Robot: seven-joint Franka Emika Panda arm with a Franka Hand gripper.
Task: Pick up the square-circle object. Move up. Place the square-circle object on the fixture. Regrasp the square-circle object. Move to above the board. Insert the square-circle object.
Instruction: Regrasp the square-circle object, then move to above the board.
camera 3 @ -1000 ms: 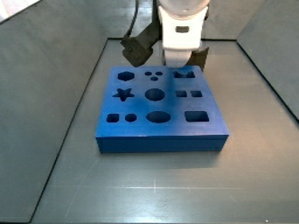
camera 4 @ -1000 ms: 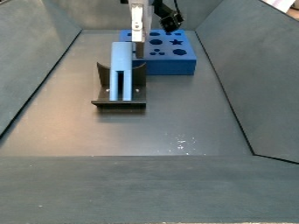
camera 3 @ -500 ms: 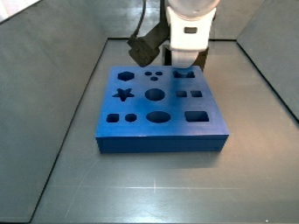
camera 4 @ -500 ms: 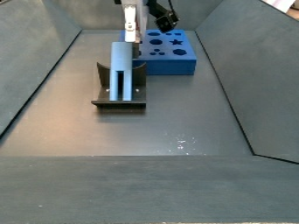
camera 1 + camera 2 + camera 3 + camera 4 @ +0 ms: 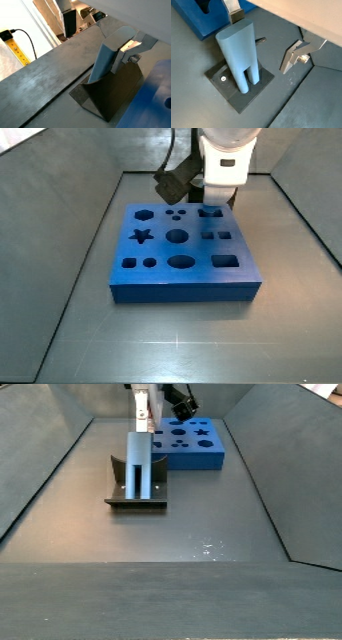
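Observation:
My gripper grabs the square-circle object by its solid end next, leaving the object's slotted end free to enter the board.
The square-circle object is a pale blue-grey peg standing upright in the dark fixture, left of the board. My gripper hangs just over the peg's top, open and holding nothing. In a wrist view the peg rises from the fixture's base plate, with one finger behind its top and the other finger well off to its side. The other wrist camera shows the peg beside a silver finger. The fixture is hidden in a side view behind my gripper.
The blue board with its dark shaped holes lies in the middle of the grey bin floor. Sloped grey walls enclose the floor on all sides. A yellow post with a black cable stands outside the bin.
My gripper has moved a little to the right along the board's far edge and now sits over the peg's top. The peg and fixture have not moved.

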